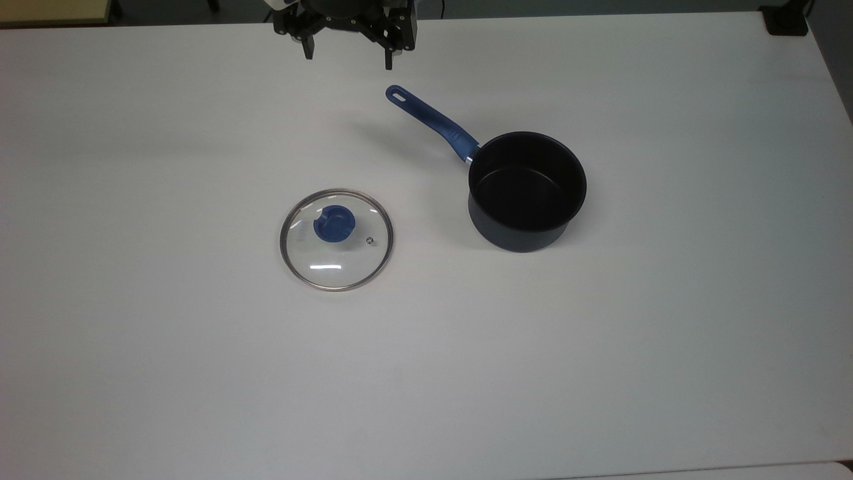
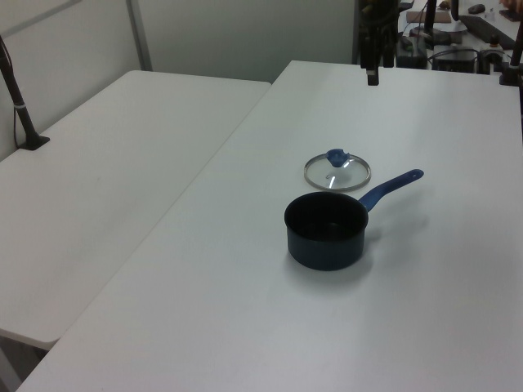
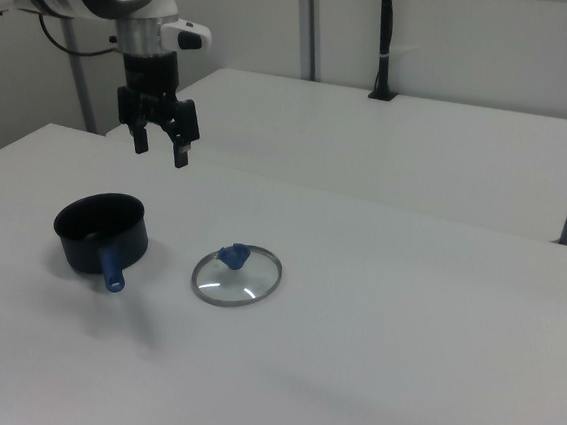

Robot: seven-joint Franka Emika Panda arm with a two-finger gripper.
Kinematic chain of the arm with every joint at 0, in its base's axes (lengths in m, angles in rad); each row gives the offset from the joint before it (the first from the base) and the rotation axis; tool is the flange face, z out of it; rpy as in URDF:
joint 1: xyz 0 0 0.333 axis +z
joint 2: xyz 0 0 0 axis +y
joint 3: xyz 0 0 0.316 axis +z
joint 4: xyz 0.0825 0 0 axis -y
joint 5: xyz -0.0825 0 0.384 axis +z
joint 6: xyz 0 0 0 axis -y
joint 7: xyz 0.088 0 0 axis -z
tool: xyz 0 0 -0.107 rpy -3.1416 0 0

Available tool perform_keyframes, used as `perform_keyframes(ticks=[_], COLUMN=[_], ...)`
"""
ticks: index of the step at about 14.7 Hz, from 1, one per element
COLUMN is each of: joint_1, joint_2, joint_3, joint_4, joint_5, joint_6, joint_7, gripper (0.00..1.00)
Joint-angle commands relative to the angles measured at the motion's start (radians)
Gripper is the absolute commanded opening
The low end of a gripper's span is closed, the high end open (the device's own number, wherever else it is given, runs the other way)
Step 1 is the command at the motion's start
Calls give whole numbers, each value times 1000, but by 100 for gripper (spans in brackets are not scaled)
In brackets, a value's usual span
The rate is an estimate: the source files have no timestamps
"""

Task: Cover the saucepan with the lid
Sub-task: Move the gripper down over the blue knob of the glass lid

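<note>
I should put the lid on the saucepan point(image 2: 327, 231) next, so I need to grab the glass lid by its blue centre knob point(image 2: 337, 157).
The lid point(image 1: 336, 239), a clear glass disc with a steel rim and blue centre knob, lies flat on the white table point(image 1: 200, 373). It also appears in the left view point(image 2: 337, 171) and the right view point(image 3: 237, 275). The saucepan point(image 1: 526, 191) stands upright to the top view's right of the lid, dark navy and empty, its blue handle point(image 1: 432, 122) pointing toward the table's far edge. The pan is seen too in the left view point(image 2: 326, 230) and the right view point(image 3: 101, 232). My gripper point(image 1: 348, 55) point(image 3: 161, 150) hangs open and empty high above the far edge, apart from both.
A second white table point(image 2: 106, 163) adjoins on the left view's left, with a black clamp post point(image 2: 24, 114) on it. A dark object point(image 1: 786, 20) sits at the top view's far right corner. Cables and equipment point(image 2: 458, 49) lie behind the arm.
</note>
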Motion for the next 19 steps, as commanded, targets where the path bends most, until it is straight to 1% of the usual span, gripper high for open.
perform_keyframes(ticks=[1,2,10,12,13,15,17,19], joint_1=[-4,-4,-12,-50,-75,-102,-134,-154], joint_2=[-22,-22,-13,-7,13,35,76,100], joint_3=[-2,-2,-2,-2,-2,-2,-2,-2], joint_4=[-22,-22,-13,-11,-10,-10,-10,-11], joint_5=[-7,-7,-5,-4,1,7,12,21], joint_6=[5,4,14,83,109,154,198,266], joint_7=[-31,-47,-44,-27,-25,-27,-25,7], gripper=[100,100,100,100,100,100,100,100])
